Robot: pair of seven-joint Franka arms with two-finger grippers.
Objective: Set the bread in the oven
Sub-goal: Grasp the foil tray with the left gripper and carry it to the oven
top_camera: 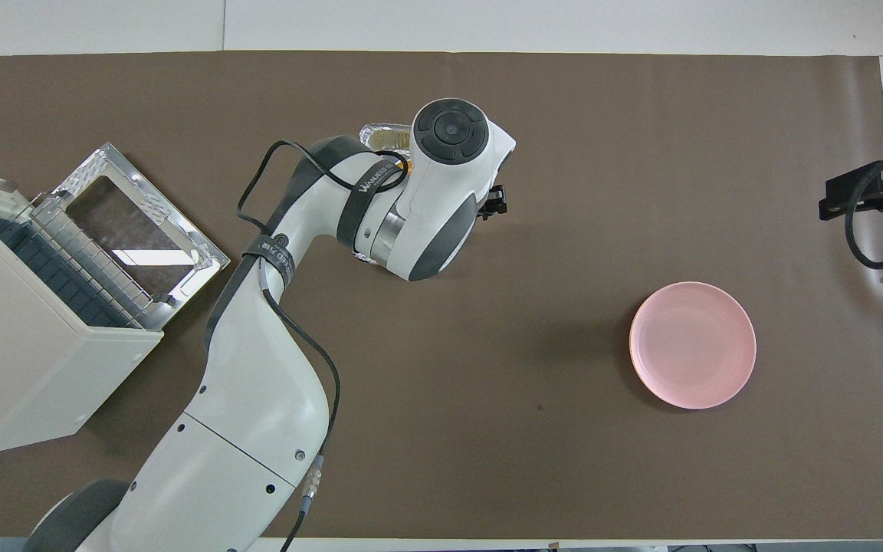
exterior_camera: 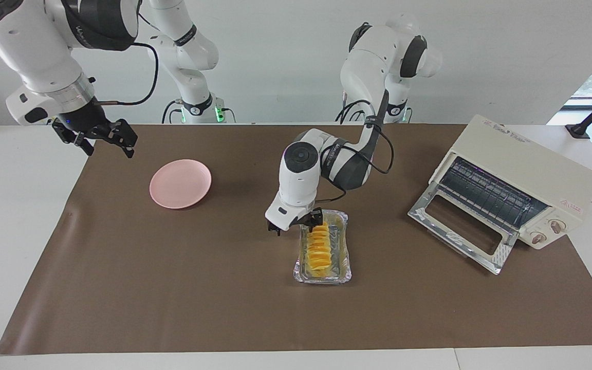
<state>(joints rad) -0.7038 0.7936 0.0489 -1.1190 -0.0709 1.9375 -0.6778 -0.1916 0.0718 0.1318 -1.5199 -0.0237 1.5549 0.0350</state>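
The bread is loose in a wide foil tray (top_camera: 385, 136). My left gripper needs to grab the tray's thin rim next, so the bread can go in the oven.
The bread (exterior_camera: 319, 250), a ridged yellow-orange loaf, lies lengthwise in a silver foil tray (exterior_camera: 348, 245) mid-table. My left gripper (exterior_camera: 296, 225) hangs open over the tray's robot-side end, one fingertip (exterior_camera: 317, 220) above the loaf's end and the other outside the tray's rim, toward the right arm's end. Nothing is held. From overhead the left arm hides the loaf; only a corner of the foil tray (top_camera: 382, 136) shows. The cream-white oven (exterior_camera: 524, 164) stands at the left arm's end, its glass door (exterior_camera: 461, 231) dropped open and the wire rack showing. My right gripper (exterior_camera: 105, 145) waits open above the mat's side edge.
A round pink plate (exterior_camera: 180, 183) sits on the brown mat (exterior_camera: 172, 288) toward the right arm's end, nearer to the robots than the tray. The oven's open door (top_camera: 135, 238) juts out toward the tray. Bare mat lies between tray and oven.
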